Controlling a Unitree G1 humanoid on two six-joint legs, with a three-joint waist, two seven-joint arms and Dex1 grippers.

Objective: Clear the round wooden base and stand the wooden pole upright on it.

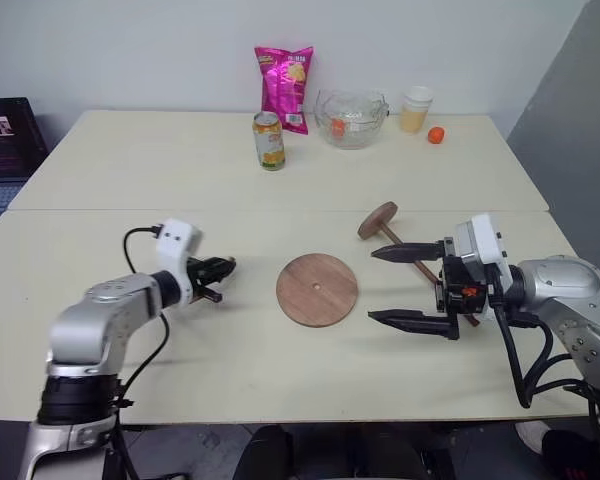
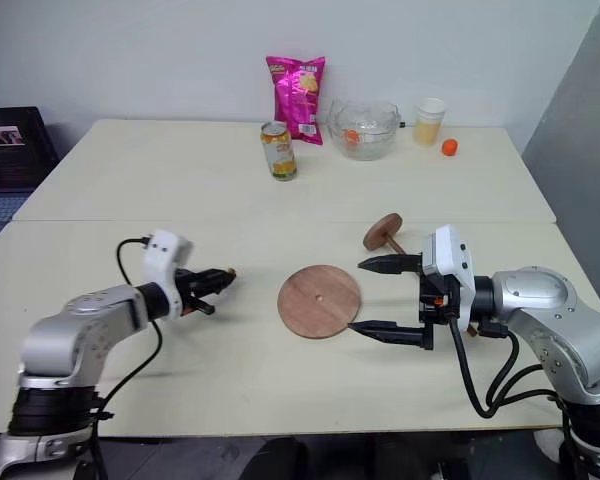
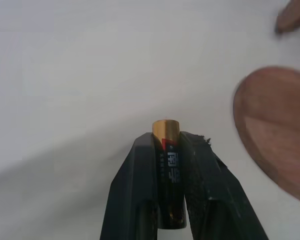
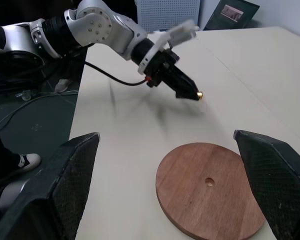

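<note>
The pole's disc end spreads wide, so my right gripper needs to grab the slim body (image 1: 425, 271) of the pole next. Then it can stand the pole upright.
The round wooden base (image 1: 317, 289) lies flat mid-table with nothing on it, its small centre hole showing. To its left my left gripper (image 1: 223, 268) is shut on a black-and-gold battery (image 3: 169, 165), held above the table; the battery's gold tip (image 4: 199, 94) pokes past the fingertips. The wooden pole (image 1: 413, 260) lies on the table right of the base, its disc end (image 1: 377, 220) pointing away from me. My right gripper (image 1: 390, 285) hangs wide open right of the base, in front of the pole, holding nothing.
Along the far side of the table stand a drink can (image 1: 269, 141), a pink snack bag (image 1: 285, 86), a glass bowl (image 1: 351, 118), a cup of juice (image 1: 416, 109) and a small orange thing (image 1: 436, 135). An open laptop (image 1: 5, 135) sits beyond the table's left end.
</note>
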